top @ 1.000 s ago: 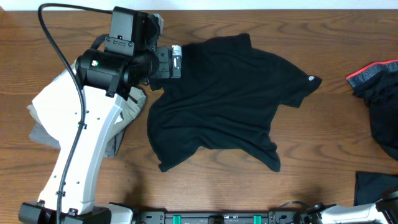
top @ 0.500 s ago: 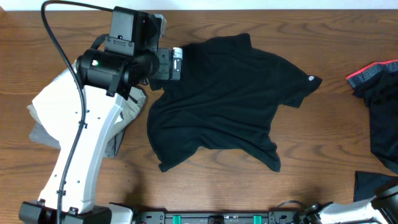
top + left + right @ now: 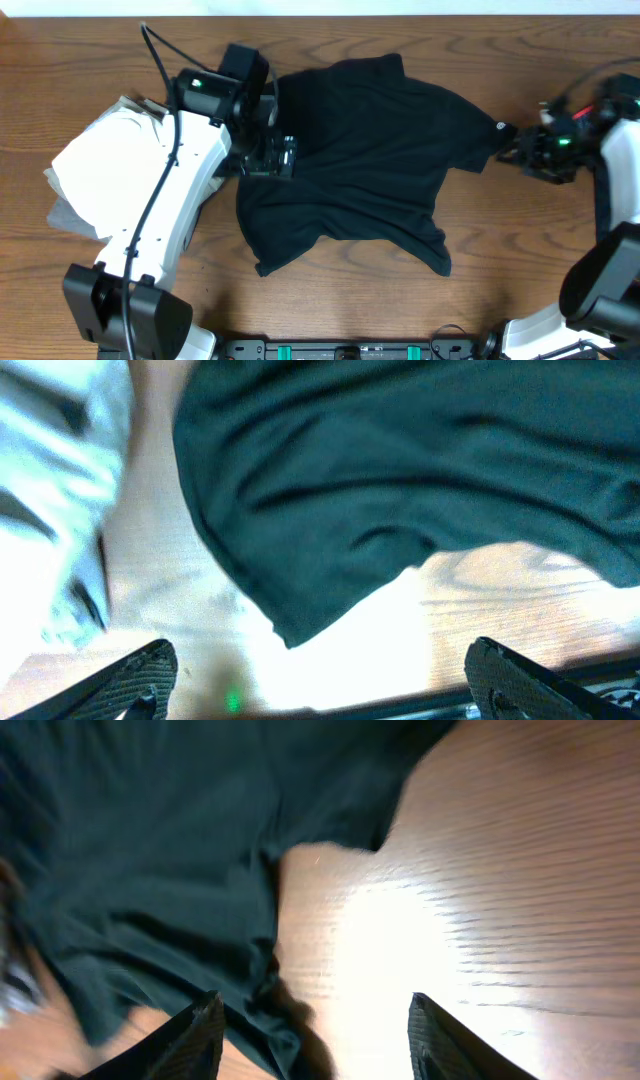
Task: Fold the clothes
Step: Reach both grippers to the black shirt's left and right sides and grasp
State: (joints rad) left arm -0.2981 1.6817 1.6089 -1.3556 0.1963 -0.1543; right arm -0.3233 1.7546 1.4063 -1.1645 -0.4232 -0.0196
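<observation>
My left gripper grabs the black T-shirt's near hem corner (image 3: 263,270) (image 3: 291,639) next, on the side of the stacked clothes, to spread it flat for folding.
A black short-sleeved T-shirt (image 3: 360,160) lies spread and creased in the middle of the wooden table, with a small white logo (image 3: 500,127) on its right sleeve. My left gripper (image 3: 283,157) hovers over the shirt's left edge. In the left wrist view the left gripper (image 3: 320,685) is open wide above the bare table, with the shirt (image 3: 400,470) just ahead. My right gripper (image 3: 512,152) sits by the logo sleeve. Seen from the right wrist, the right gripper (image 3: 320,1040) is open, and the shirt's hem (image 3: 150,850) reaches its left finger (image 3: 195,1040).
Folded white and grey clothes (image 3: 85,170) are stacked at the table's left, partly under my left arm, and show in the left wrist view as a pale garment (image 3: 50,480). Bare wood (image 3: 520,260) lies in front of and to the right of the shirt.
My left arm drew back, carrying its gripper from the shirt's collar side down to its left edge. My right arm came in from the bottom right to the logo sleeve, jaws widening.
</observation>
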